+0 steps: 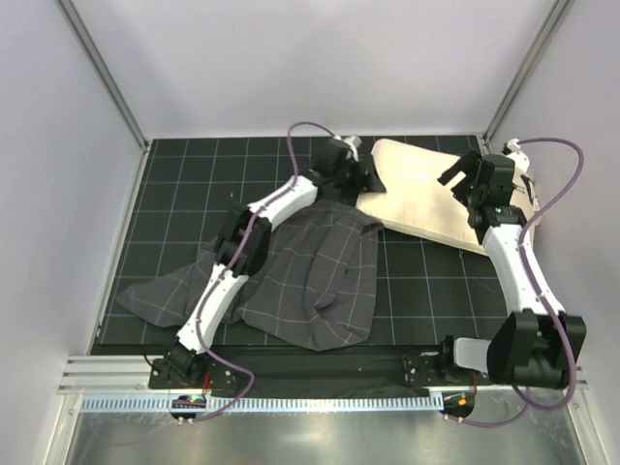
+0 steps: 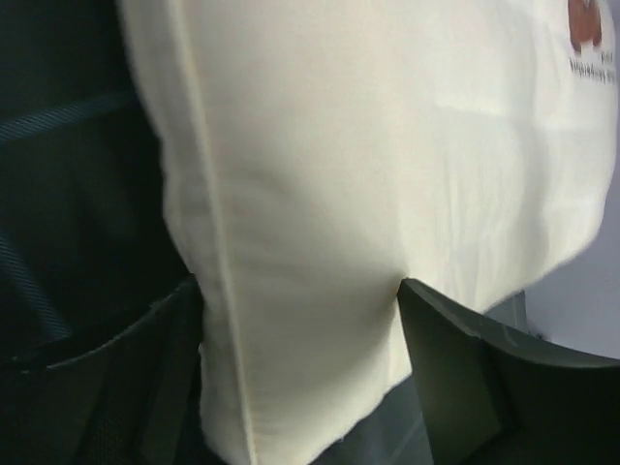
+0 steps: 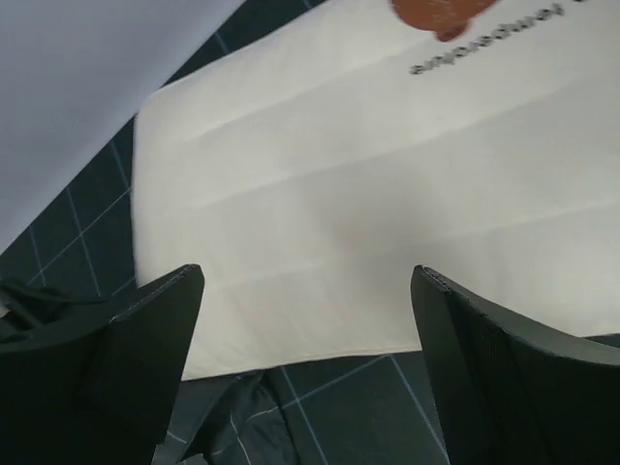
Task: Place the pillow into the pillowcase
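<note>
I will next pinch the pillow's end nearest the pillowcase with my right gripper, around its middle, so that end goes into the pillowcase first.
The cream-white pillow (image 1: 426, 199) lies at the back right of the mat. Its brown bear print shows in the left wrist view (image 2: 586, 24) and the right wrist view (image 3: 441, 15). The dark grey checked pillowcase (image 1: 300, 281) lies spread and rumpled in the middle, under my left arm, its right edge close to the pillow. My left gripper (image 1: 366, 179) is at the pillow's left end. In the left wrist view the gripper (image 2: 300, 283) has wide jaws straddling a pillow corner (image 2: 291, 368), which touches both fingers. My right gripper (image 1: 463, 174) hovers open over the pillow (image 3: 387, 194), empty. A bit of pillowcase (image 3: 232, 426) shows below it.
The black gridded mat (image 1: 426, 291) covers the table. White walls with metal frame posts (image 1: 102, 73) close in the back and sides. A metal rail (image 1: 291, 397) with the arm bases runs along the near edge.
</note>
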